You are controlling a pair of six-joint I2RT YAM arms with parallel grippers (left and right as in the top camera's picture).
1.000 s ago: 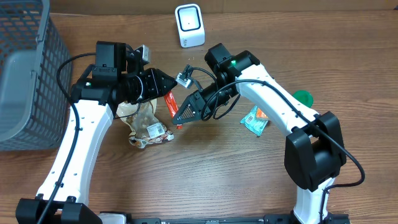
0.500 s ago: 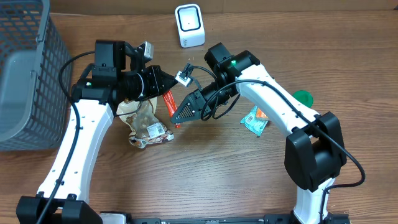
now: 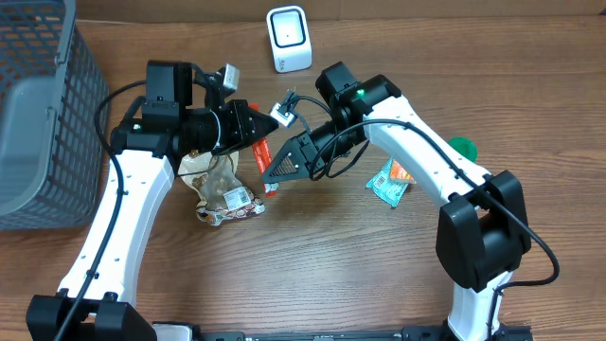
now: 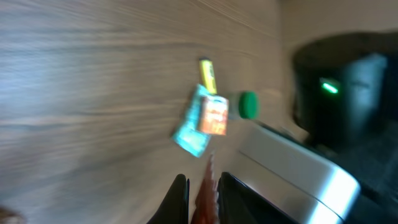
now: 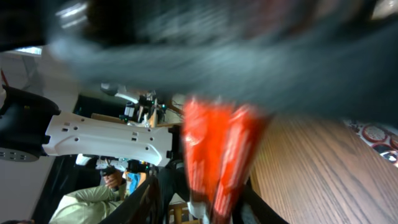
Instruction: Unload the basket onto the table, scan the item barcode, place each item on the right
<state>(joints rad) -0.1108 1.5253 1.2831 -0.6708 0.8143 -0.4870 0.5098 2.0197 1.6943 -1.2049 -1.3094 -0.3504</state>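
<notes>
I will next grab the red-orange packet's loose end with my right gripper, opposite my left gripper. The packet's other end is still held in my left gripper.
The item is a slim red-orange packet (image 3: pixel 262 156), held in the air between both arms at mid-table. My left gripper (image 3: pixel 271 127) is shut on its upper end. In the left wrist view the packet (image 4: pixel 206 193) sits pinched between the two dark fingers of that gripper (image 4: pixel 203 202). My right gripper (image 3: pixel 269 173) stands open around the lower end. The right wrist view shows the packet (image 5: pixel 217 155) between spread jaws (image 5: pixel 205 200), with a gap on the left side. The white barcode scanner (image 3: pixel 288 39) stands at the back of the table. No barcode shows on the packet.
A grey wire basket (image 3: pixel 47 114) fills the far left. A brown patterned bag (image 3: pixel 220 188) lies under the left arm. Teal and orange packets (image 3: pixel 389 184) and a green lid (image 3: pixel 462 148) lie to the right, behind the right arm.
My left gripper has closed on the red packet's upper end. The right gripper, shut on the packet before, has spread its jaws. Both arms shifted slightly.
</notes>
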